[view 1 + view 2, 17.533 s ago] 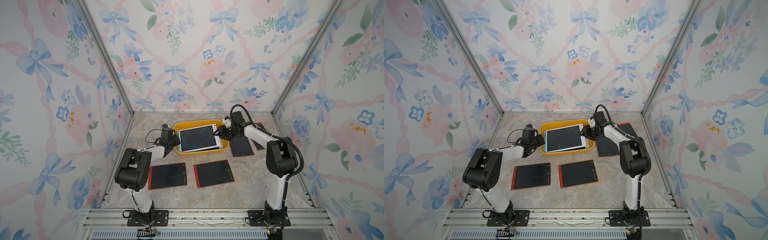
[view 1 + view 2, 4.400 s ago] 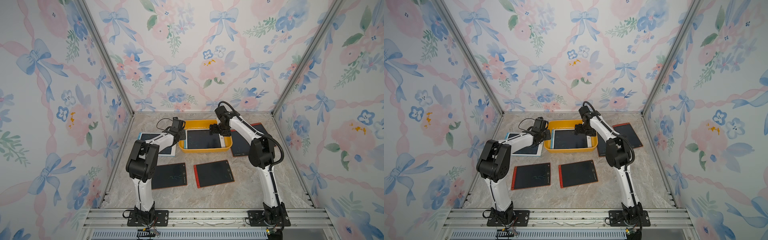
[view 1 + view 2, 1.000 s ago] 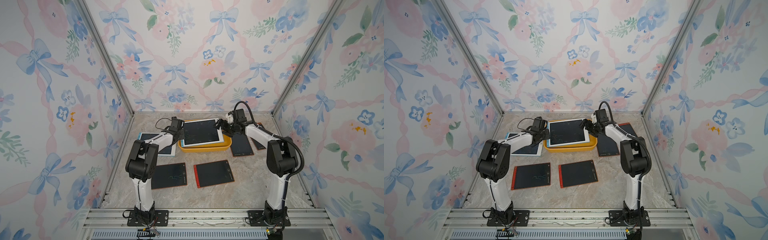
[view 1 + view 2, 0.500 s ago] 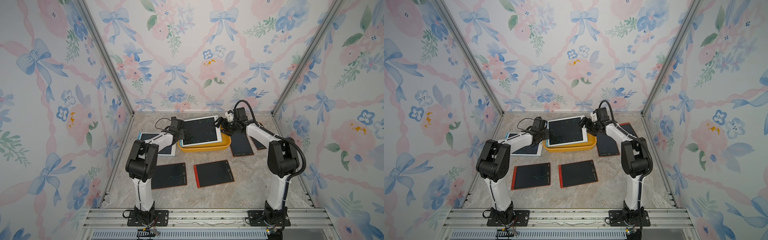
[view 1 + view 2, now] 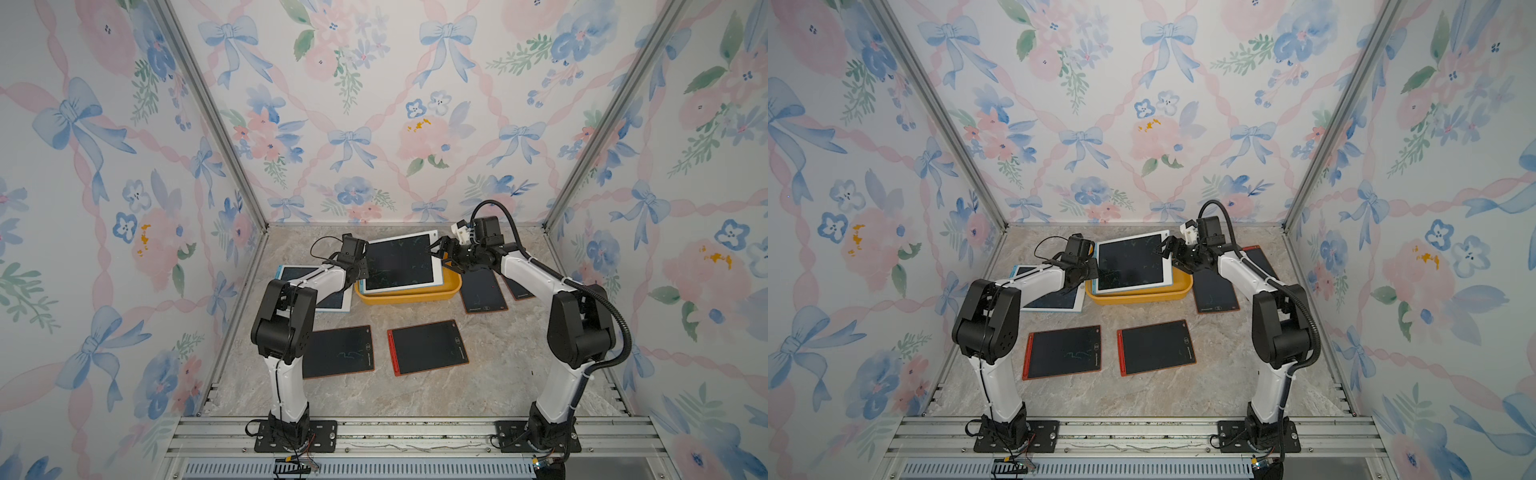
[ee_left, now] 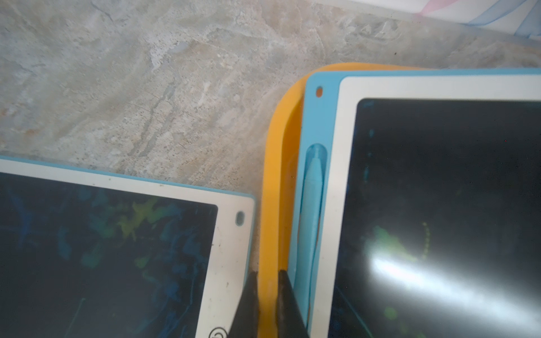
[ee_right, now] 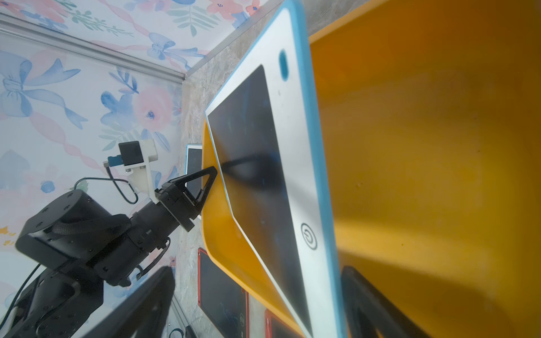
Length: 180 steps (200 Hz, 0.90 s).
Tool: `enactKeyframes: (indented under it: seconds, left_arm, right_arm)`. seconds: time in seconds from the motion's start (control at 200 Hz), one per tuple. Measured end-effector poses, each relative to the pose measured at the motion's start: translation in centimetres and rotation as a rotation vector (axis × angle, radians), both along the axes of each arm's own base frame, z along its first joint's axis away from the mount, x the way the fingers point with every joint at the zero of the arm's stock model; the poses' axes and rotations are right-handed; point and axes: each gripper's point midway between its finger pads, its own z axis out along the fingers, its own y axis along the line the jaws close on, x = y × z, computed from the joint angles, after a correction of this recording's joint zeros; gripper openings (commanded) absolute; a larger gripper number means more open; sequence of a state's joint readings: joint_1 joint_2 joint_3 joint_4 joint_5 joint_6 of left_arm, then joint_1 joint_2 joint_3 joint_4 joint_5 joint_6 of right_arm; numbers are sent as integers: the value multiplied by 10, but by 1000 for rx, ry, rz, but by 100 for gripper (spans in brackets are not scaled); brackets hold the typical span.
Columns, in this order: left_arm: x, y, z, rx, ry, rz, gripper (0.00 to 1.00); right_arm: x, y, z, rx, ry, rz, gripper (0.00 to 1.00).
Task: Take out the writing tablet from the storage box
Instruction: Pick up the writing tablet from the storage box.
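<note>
The writing tablet should come out of the storage box next, so my right gripper should grip its raised edge (image 5: 439, 256), opposite the stylus slot.
The yellow-orange storage box (image 5: 409, 297) (image 5: 1142, 297) stands at the back middle of the table. A writing tablet (image 5: 399, 262) (image 5: 1129, 262) with a white frame, blue edge and dark screen leans in it, right side raised above the rim. My left gripper (image 6: 268, 275) (image 5: 360, 266) is shut on the box's left rim (image 6: 275, 146), next to the tablet's stylus slot (image 6: 311, 190). My right gripper (image 7: 257, 269) (image 5: 441, 254) stands open, its jaws wide apart with the tablet's raised right edge (image 7: 319, 175) between them, over the bare box floor (image 7: 424, 146).
A second white-and-blue tablet (image 5: 336, 299) (image 6: 117, 248) lies flat left of the box. Two red-framed tablets (image 5: 338, 351) (image 5: 428, 347) lie in front. Two more dark tablets (image 5: 484, 293) (image 5: 519, 289) lie right of the box, under my right arm. Patterned walls close three sides.
The tablet's right side has tipped up a little higher with my right gripper. My left gripper stays on the box rim.
</note>
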<state>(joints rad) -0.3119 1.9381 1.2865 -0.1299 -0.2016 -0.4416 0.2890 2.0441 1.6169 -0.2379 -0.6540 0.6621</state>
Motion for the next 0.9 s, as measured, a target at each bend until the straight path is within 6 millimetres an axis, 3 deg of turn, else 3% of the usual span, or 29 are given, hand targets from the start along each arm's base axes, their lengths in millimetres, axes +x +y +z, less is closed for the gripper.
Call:
enactKeyframes:
  seconds: [0.22, 0.51, 0.68, 0.9]
  left_arm:
    - [0, -2, 0, -8, 1, -6, 0]
    - [0, -3, 0, -14, 3, -8, 0]
    - [0, -3, 0, -14, 3, -8, 0]
    - [0, -3, 0, -14, 3, -7, 0]
  right_arm:
    - [-12, 8, -9, 55, 29, 46, 88]
    - [-13, 18, -2, 88, 10, 69, 84]
    - [-18, 31, -5, 88, 14, 93, 66]
    - [-21, 45, -25, 65, 46, 111, 44]
